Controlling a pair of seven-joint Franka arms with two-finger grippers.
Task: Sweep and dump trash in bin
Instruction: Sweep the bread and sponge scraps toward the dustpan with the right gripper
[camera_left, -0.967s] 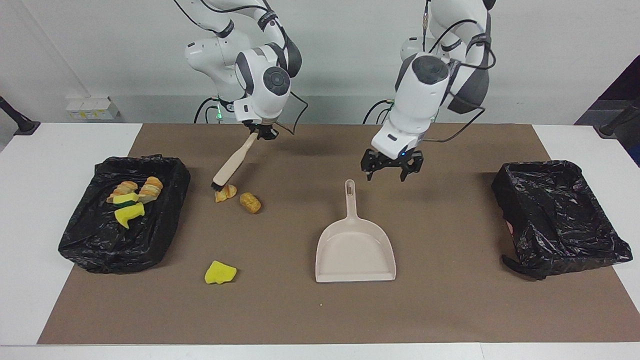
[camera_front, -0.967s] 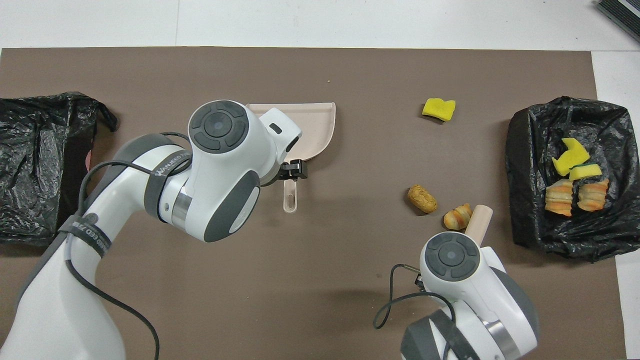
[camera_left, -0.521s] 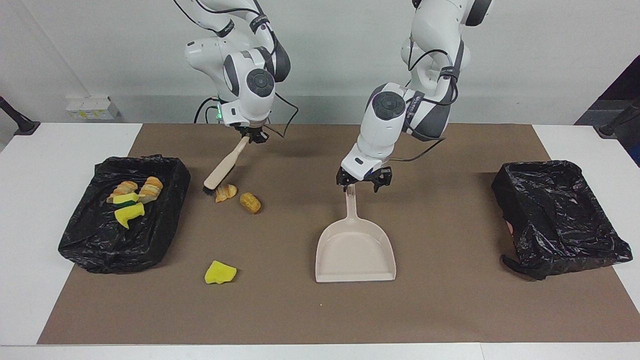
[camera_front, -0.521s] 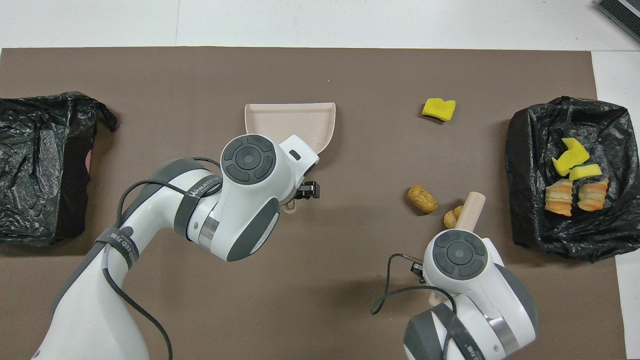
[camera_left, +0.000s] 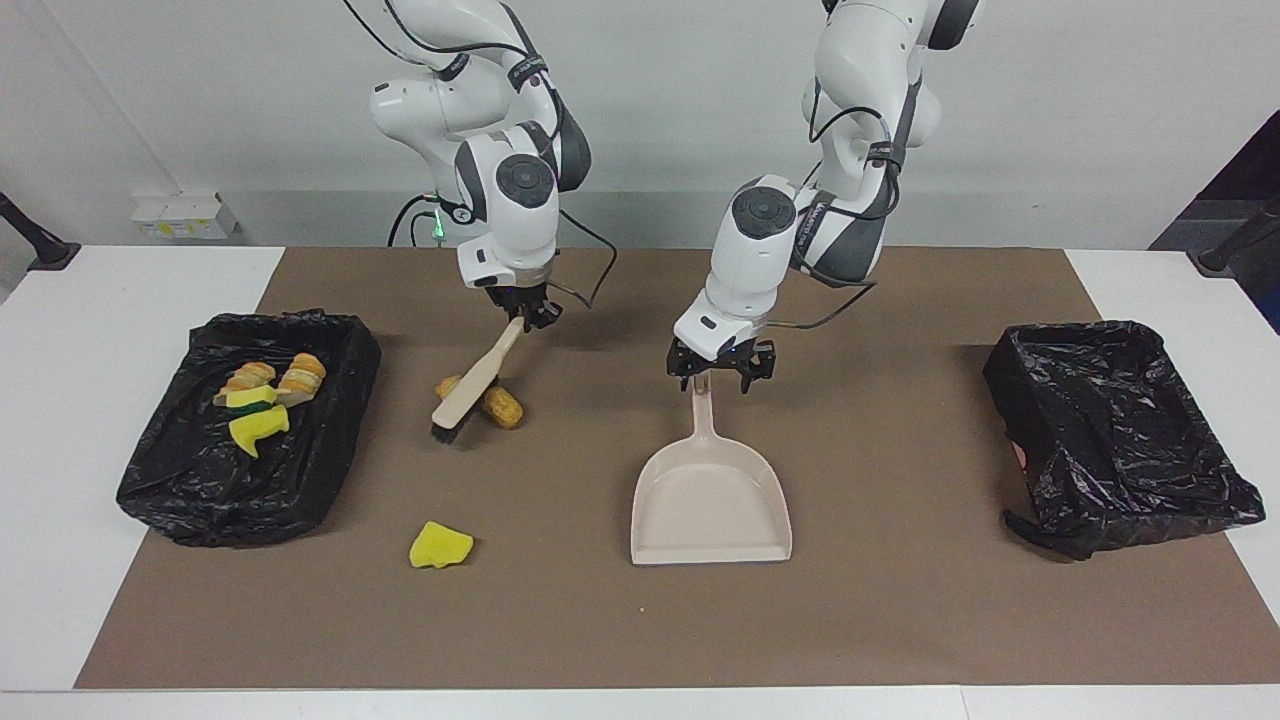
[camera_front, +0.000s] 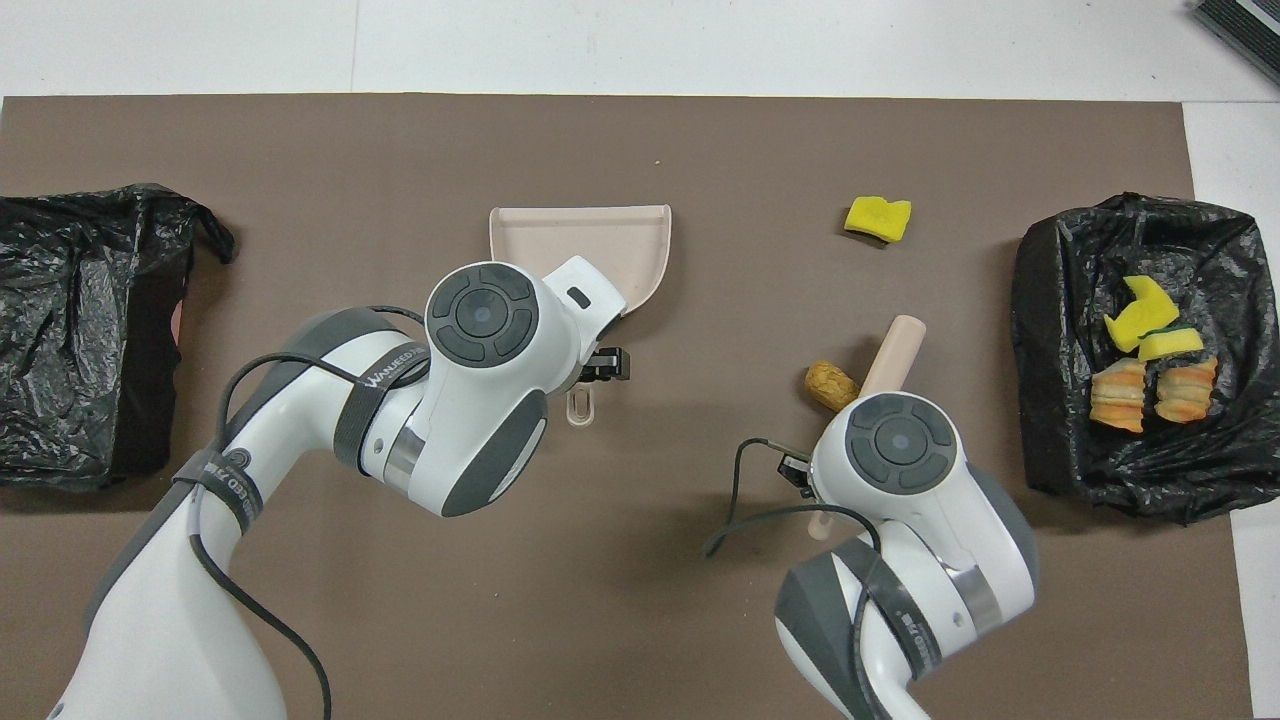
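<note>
I should next hold the beige dustpan by its narrow handle (camera_front: 581, 403) with my left gripper, because the dustpan's broad scoop (camera_front: 596, 238) is wider than my open fingers.
My right gripper (camera_left: 530, 316) is shut on the top of a beige brush (camera_left: 478, 381). The brush slants down across two tan lumps of trash (camera_left: 503, 406), its black bristles on the mat beside them. One lump shows from above (camera_front: 830, 385). A yellow sponge scrap (camera_left: 440, 546) lies alone, farther from the robots. The beige dustpan (camera_left: 712, 500) lies flat at mid-table. My left gripper (camera_left: 720, 370) hangs open just over the end of its handle (camera_left: 703, 405), one finger on each side. Toward the right arm's end, a black-lined bin (camera_left: 330, 440) holds several scraps.
A second black-lined bin (camera_left: 1200, 490) stands toward the left arm's end of the table. A brown mat (camera_left: 900, 620) covers the working area. From above, the left arm's wrist covers part of the dustpan (camera_front: 640, 230).
The left gripper came down a little over the dustpan handle's end. The right gripper carried the brush from the bin side of the tan lumps to lie across them.
</note>
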